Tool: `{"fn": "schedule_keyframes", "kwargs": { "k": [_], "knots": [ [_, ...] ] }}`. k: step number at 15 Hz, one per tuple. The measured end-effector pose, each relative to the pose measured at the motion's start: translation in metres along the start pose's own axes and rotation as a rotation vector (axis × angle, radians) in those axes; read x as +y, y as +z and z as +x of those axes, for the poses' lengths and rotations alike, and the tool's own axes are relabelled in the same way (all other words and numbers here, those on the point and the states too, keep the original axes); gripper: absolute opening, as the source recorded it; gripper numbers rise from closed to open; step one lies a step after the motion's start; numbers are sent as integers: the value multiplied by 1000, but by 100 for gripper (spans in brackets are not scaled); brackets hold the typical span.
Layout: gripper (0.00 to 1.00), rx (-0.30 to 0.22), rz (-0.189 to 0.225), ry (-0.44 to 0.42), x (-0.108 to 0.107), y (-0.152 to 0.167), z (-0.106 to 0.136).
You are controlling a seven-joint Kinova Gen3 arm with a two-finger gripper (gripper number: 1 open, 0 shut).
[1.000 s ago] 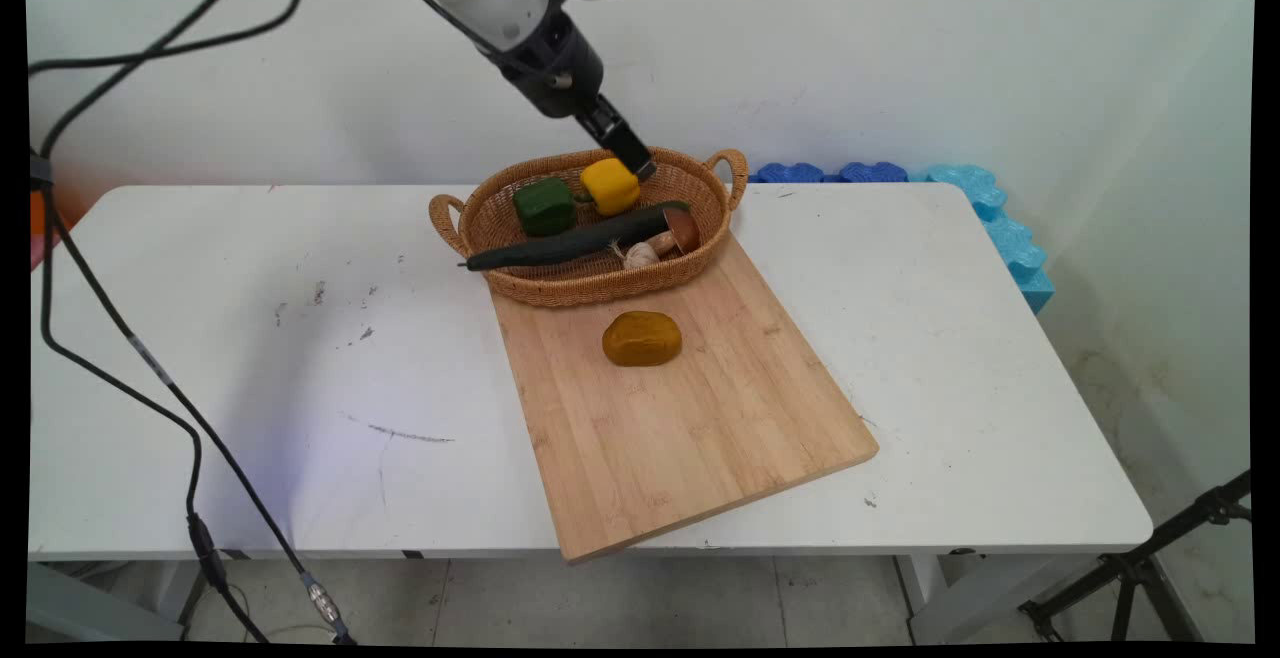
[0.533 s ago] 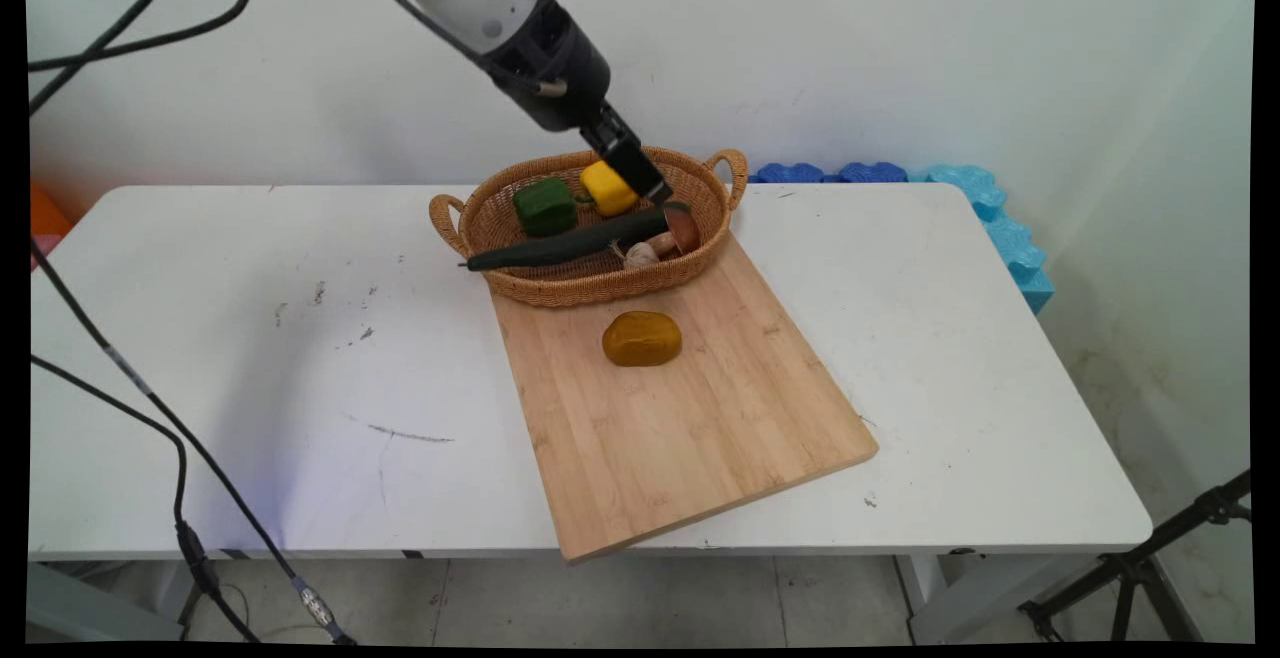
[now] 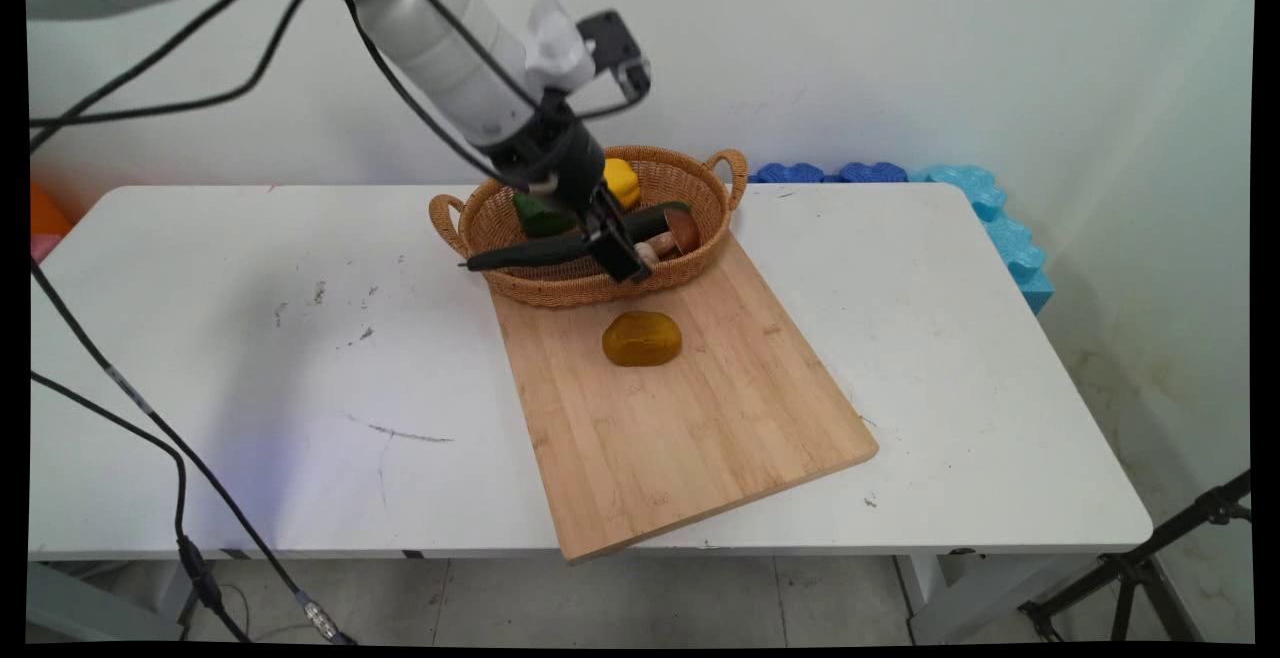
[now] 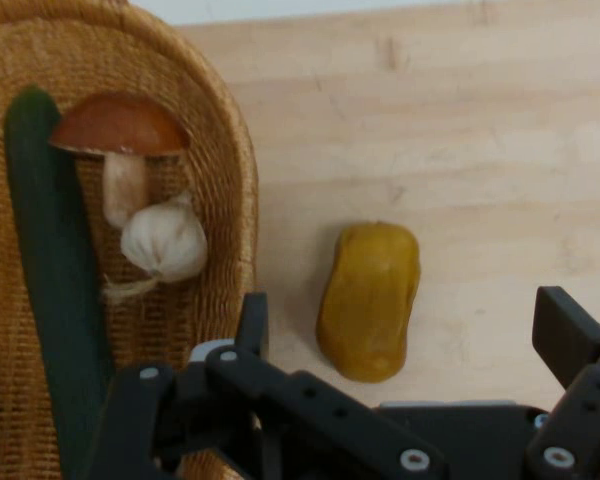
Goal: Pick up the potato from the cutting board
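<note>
The brown-yellow potato (image 3: 641, 338) is to go into the wicker basket (image 3: 558, 287). My gripper will grab it by its long sides next.
My gripper (image 3: 625, 266) hangs open over the near rim of a wicker basket (image 3: 580, 293), with nothing between its fingers. In the hand view the gripper (image 4: 410, 340) stands over a brown-yellow potato (image 4: 370, 300) lying on a wooden cutting board (image 4: 480, 130), just outside the basket's rim (image 4: 235, 170). Inside the basket lie a long dark cucumber (image 4: 55, 290), a brown-capped mushroom (image 4: 120, 125) and a garlic bulb (image 4: 163, 243). In the main view the potato (image 3: 641, 338) sits just in front of the gripper. A yellow pepper (image 3: 622, 181) and a green pepper (image 3: 535, 218) are partly hidden behind the arm.
The cutting board (image 3: 680, 438) runs from the basket to the table's (image 3: 300, 388) near edge and overhangs it slightly. Blue foam pieces (image 3: 990, 218) line the far right edge by the wall. Black cables (image 3: 150, 418) hang at the left.
The arm has come down and toward the near side, from above the yellow pepper to the basket's near rim. Nothing on the table has moved.
</note>
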Motion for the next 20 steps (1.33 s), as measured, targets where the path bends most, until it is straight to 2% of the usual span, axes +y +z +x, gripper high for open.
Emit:
{"fn": "schedule_keyframes", "kwargs": {
  "k": [9,20],
  "knots": [
    [100,-61,-2,54,4,68,-20],
    [100,-78,-41,78,7,123,-27]
  ]
}}
